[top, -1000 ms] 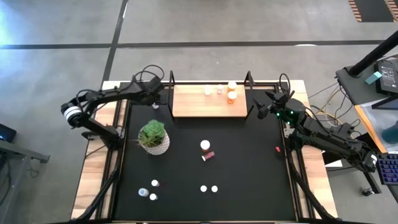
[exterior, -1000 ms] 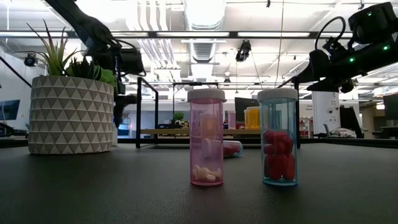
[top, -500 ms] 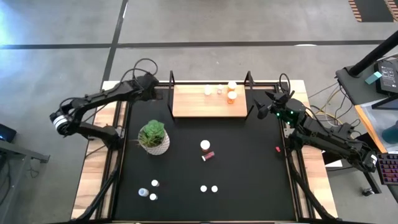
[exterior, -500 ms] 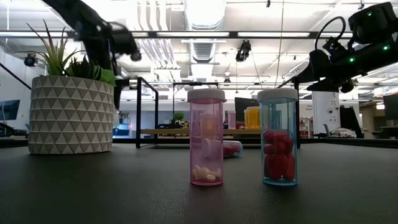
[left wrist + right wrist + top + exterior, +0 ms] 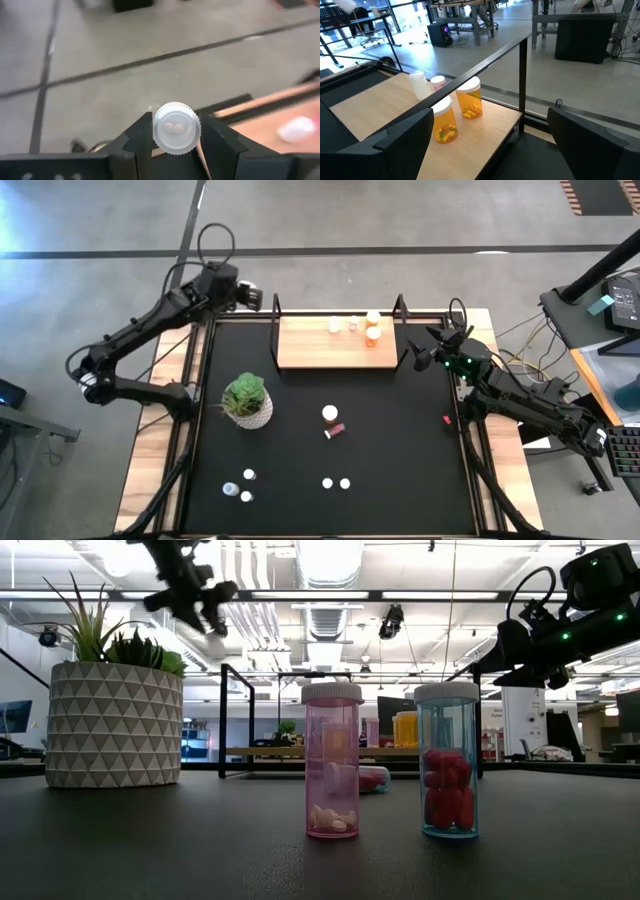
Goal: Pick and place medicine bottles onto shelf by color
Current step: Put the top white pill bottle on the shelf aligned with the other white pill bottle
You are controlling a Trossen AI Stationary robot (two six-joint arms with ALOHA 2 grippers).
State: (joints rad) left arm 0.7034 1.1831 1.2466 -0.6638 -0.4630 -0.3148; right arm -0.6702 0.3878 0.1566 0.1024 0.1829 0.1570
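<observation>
The floor and the shelf's edge are far below the white-capped bottle. My left gripper needs to keep hold of the white-capped bottle for now and move across until the bottle is over the shelf, then lower it onto the shelf before it lets go.
My left gripper (image 5: 252,297) is high over the table's far left corner, left of the shelf (image 5: 320,350), and shut on a small white-capped bottle (image 5: 176,127). It also shows high up in the low view (image 5: 205,602). My right gripper (image 5: 425,352) is open and empty at the shelf's right end (image 5: 485,145). On the light-wood shelf stand two orange bottles (image 5: 468,98) and two pale ones (image 5: 342,324). Several more bottles stand on the black table, among them a pink one (image 5: 332,760) and a blue one with red pills (image 5: 447,760). A red bottle (image 5: 335,430) lies on its side. My left gripper pinches the bottle between its two fingers (image 5: 142,132), one on each side just below the white ribbed cap (image 5: 176,114). The cap's top faces the wrist camera and hides the body. The bottle is lifted clear of table and shelf.
A green plant in a white patterned pot (image 5: 247,400) stands on the table's left side. Black upright frames (image 5: 274,330) close the shelf's two ends. A small red thing (image 5: 447,419) lies by the table's right edge.
My left gripper has risen from beside the shelf's left end and gone toward the table's far edge, turning as it climbs. My right gripper has kept still.
</observation>
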